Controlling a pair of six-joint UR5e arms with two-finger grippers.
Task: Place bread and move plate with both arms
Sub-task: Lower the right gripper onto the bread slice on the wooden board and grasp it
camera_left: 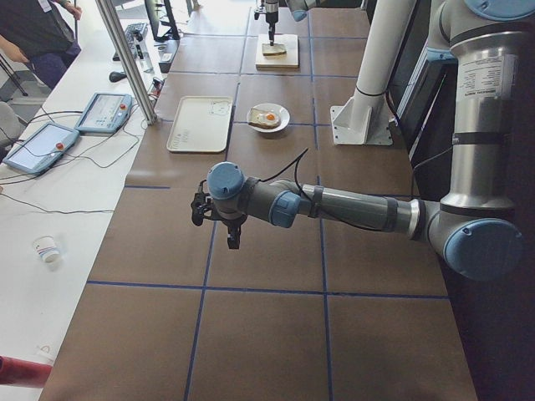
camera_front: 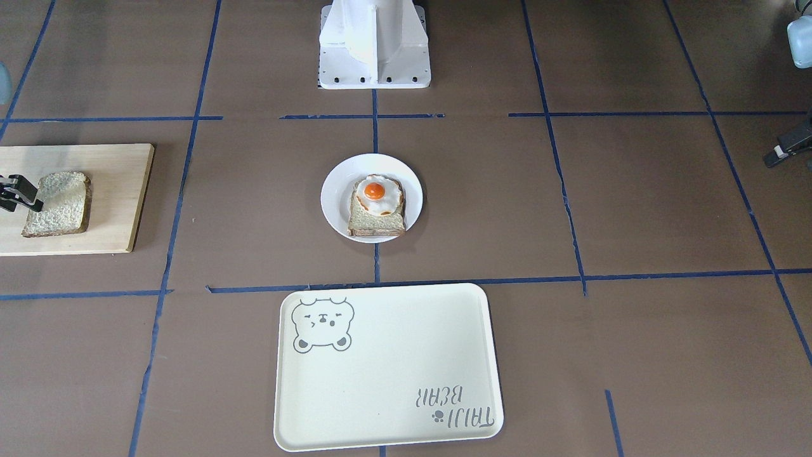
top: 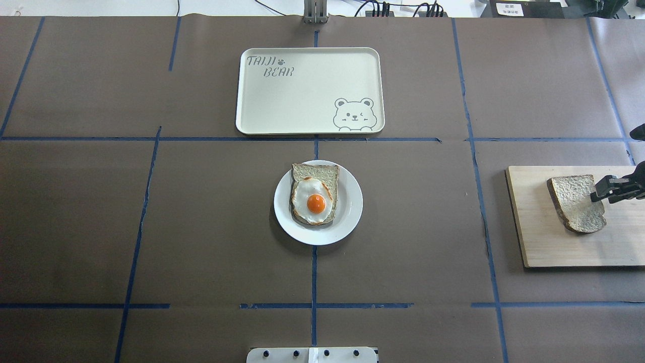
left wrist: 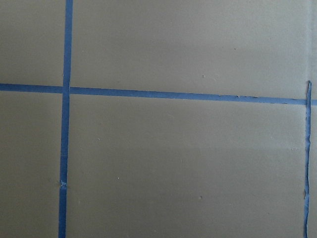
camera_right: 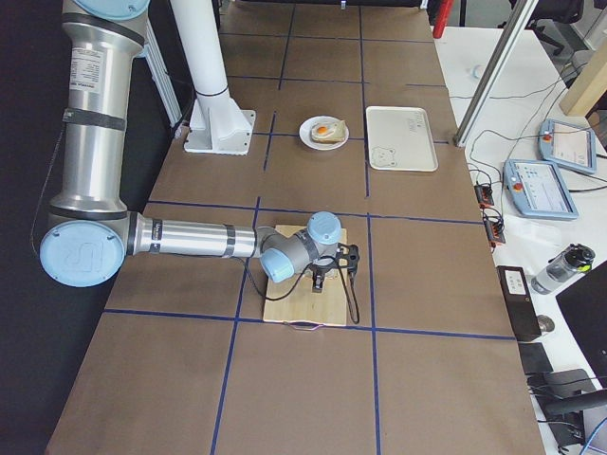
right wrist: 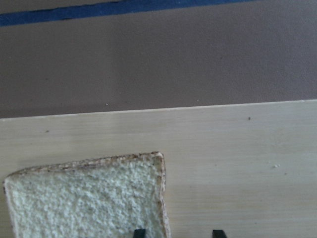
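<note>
Next, my right gripper grabs the slice by its crust edge [camera_front: 37, 204] [right wrist: 164, 208], since the slice's broad side spreads wider than my open fingers.
The plain bread slice [top: 574, 201] lies on a wooden board [top: 534, 232] at the table's right end. It also shows in the front view [camera_front: 57, 203] and the right wrist view [right wrist: 89, 198]. My right gripper [top: 598, 194] hangs over the slice's outer edge, jaws open. One fingertip [right wrist: 140, 232] is over the crumb and the other is over the bare board. The white plate [top: 352, 206] sits at the table's middle and carries the egg-topped slice [top: 315, 199]. My left gripper [camera_left: 230, 241] hovers over bare table far to the left. It is open.
A cream bear tray [top: 302, 101] lies just beyond the plate, on the side away from the robot. The white robot base [camera_front: 374, 44] stands behind the plate. Blue tape lines cross the brown table. The left wrist view shows only table and tape.
</note>
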